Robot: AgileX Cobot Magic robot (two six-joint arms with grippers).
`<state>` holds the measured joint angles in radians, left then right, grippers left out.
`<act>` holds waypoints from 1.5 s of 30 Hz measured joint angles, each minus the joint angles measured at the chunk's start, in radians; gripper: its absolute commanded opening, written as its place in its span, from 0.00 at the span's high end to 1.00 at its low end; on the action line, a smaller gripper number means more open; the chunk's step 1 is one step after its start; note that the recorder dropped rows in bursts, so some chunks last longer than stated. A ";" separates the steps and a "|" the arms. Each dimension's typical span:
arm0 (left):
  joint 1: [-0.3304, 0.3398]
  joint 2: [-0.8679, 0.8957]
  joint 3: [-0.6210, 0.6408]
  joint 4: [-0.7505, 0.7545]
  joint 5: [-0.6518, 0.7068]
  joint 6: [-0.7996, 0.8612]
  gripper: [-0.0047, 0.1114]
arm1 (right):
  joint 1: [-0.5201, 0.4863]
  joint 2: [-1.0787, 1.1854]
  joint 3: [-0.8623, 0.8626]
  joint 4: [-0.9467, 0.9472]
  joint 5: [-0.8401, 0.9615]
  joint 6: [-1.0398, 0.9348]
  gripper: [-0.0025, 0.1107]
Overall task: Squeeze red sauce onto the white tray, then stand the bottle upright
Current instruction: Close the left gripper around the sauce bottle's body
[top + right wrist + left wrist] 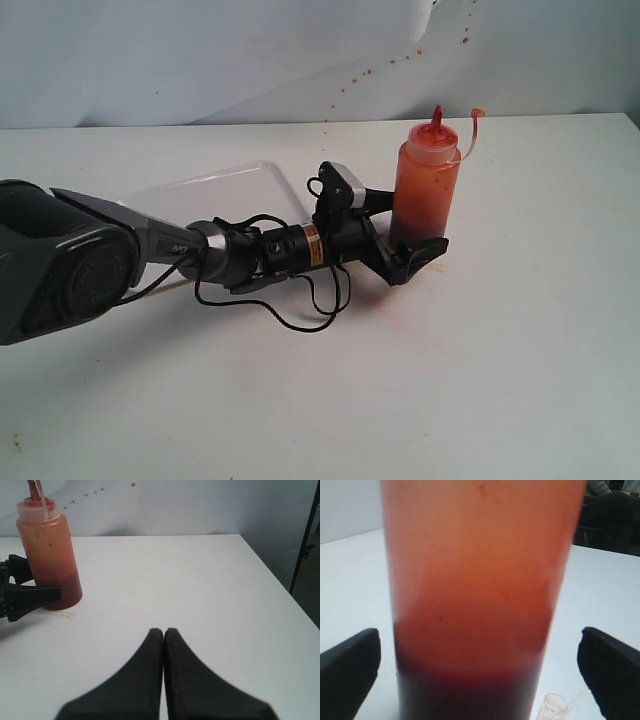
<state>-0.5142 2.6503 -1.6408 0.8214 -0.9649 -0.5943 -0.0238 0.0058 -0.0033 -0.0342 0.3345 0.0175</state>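
The bottle's red nozzle should stay free to squeeze sauce onto the white tray, so the robot's left gripper will grab the bottle by its lower body next.
The bottle stands upright on the white table, its red nozzle up and the small cap hanging to one side. Red sauce shows dark at its base. My left gripper is open around the bottle's lower part. In the left wrist view both black fingers stand clear of the bottle, with table showing in the gaps. The white tray lies behind the left arm, partly hidden, and no sauce shows on its visible part. My right gripper is shut and empty, well away from the bottle.
Red spatter dots mark the pale backdrop behind the table. A faint pinkish ring stain lies on the table by the bottle's base. A black cable loops under the left wrist. The table's edge drops off in the right wrist view.
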 measured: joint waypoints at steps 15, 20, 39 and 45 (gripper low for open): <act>-0.023 0.052 -0.091 -0.042 0.063 0.000 0.06 | 0.000 0.000 0.000 0.000 0.000 0.000 0.98; -0.042 0.052 -0.094 -0.133 0.079 0.000 0.06 | 0.000 0.000 0.000 0.000 0.000 0.000 0.98; -0.049 0.052 -0.094 -0.157 0.081 0.074 0.07 | 0.000 0.000 0.000 0.000 0.000 0.000 0.98; -0.049 0.052 -0.094 -0.159 0.130 0.075 0.38 | 0.000 0.000 0.000 0.000 0.000 0.000 0.98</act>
<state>-0.5631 2.7025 -1.7345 0.6623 -0.8351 -0.5198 -0.0238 0.0058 -0.0033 -0.0342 0.3345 0.0175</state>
